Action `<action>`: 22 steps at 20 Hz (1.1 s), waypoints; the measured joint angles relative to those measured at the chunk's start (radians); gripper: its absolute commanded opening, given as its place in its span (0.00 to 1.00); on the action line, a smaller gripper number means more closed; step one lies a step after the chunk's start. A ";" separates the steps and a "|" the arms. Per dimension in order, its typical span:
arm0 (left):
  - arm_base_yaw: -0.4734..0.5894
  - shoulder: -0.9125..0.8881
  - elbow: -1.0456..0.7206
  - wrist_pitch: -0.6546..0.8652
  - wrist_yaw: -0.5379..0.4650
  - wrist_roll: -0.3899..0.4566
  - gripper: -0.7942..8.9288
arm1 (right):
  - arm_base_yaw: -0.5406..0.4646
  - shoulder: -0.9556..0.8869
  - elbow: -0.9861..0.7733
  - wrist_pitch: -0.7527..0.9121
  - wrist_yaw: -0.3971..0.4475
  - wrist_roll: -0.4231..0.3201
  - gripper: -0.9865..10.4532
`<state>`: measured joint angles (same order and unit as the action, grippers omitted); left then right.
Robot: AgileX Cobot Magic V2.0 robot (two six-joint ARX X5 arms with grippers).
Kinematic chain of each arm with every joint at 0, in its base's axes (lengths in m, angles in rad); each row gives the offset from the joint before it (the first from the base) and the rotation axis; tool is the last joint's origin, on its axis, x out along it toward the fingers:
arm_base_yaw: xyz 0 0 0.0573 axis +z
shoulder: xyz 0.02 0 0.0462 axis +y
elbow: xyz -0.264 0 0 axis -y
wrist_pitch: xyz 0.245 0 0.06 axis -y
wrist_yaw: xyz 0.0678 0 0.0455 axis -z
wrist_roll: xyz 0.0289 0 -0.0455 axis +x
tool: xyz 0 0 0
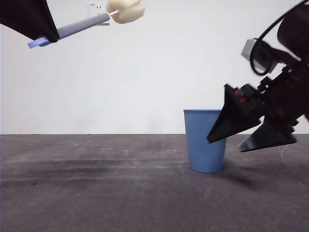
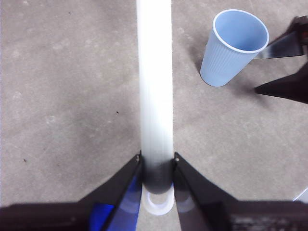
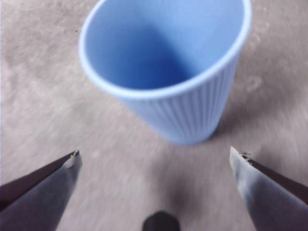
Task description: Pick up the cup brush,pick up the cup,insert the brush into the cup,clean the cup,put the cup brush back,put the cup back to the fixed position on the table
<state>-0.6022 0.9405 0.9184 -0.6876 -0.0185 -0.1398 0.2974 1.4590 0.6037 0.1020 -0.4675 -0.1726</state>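
My right gripper grabs the cup's narrow lower body [image 1: 205,160] next, since the cup flares out to a wide rim [image 1: 203,110] above.
My left gripper [image 1: 46,33] is high at the upper left, shut on the grey handle of the cup brush [image 1: 82,25]. Its cream sponge head [image 1: 126,10] points right, well above the table [image 1: 96,183]. In the left wrist view the jaws [image 2: 157,159] clamp the handle [image 2: 154,72] near its white looped tip. The blue ribbed cup [image 1: 204,140] stands upright and empty on the table. My right gripper [image 1: 224,145] is open, low, just right of the cup and apart from it. The right wrist view shows the cup [image 3: 183,110] just beyond the open gripper [image 3: 154,153].
A white wall with an outlet [image 1: 95,8] stands behind the table. The left wrist view shows the cup [image 2: 231,53] with the right gripper's jaws [image 2: 284,67] beside it. Bare table lies to the left of the cup.
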 measured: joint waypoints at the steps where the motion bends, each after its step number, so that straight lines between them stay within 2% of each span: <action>1: 0.000 0.000 0.000 0.000 0.000 0.001 0.07 | 0.005 0.023 0.000 0.037 0.000 -0.001 0.58; 11: 0.000 0.000 0.000 -0.023 0.000 0.002 0.07 | 0.024 0.225 0.000 0.354 0.027 -0.004 0.58; 14: 0.000 0.000 0.000 -0.023 0.000 0.002 0.07 | 0.026 0.257 -0.001 0.459 0.029 0.001 0.54; 17: 0.000 0.000 0.000 -0.023 0.000 0.002 0.07 | 0.031 0.300 -0.002 0.482 0.029 0.006 0.49; 20: 0.000 0.000 0.000 -0.023 0.000 0.002 0.07 | 0.034 0.324 -0.004 0.525 0.027 0.019 0.31; 22: 0.000 0.000 0.000 -0.023 0.000 0.002 0.07 | 0.037 0.324 -0.004 0.552 0.026 0.027 0.25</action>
<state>-0.6022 0.9405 0.9184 -0.7109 -0.0185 -0.1383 0.3347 1.7828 0.5999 0.6537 -0.4419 -0.1452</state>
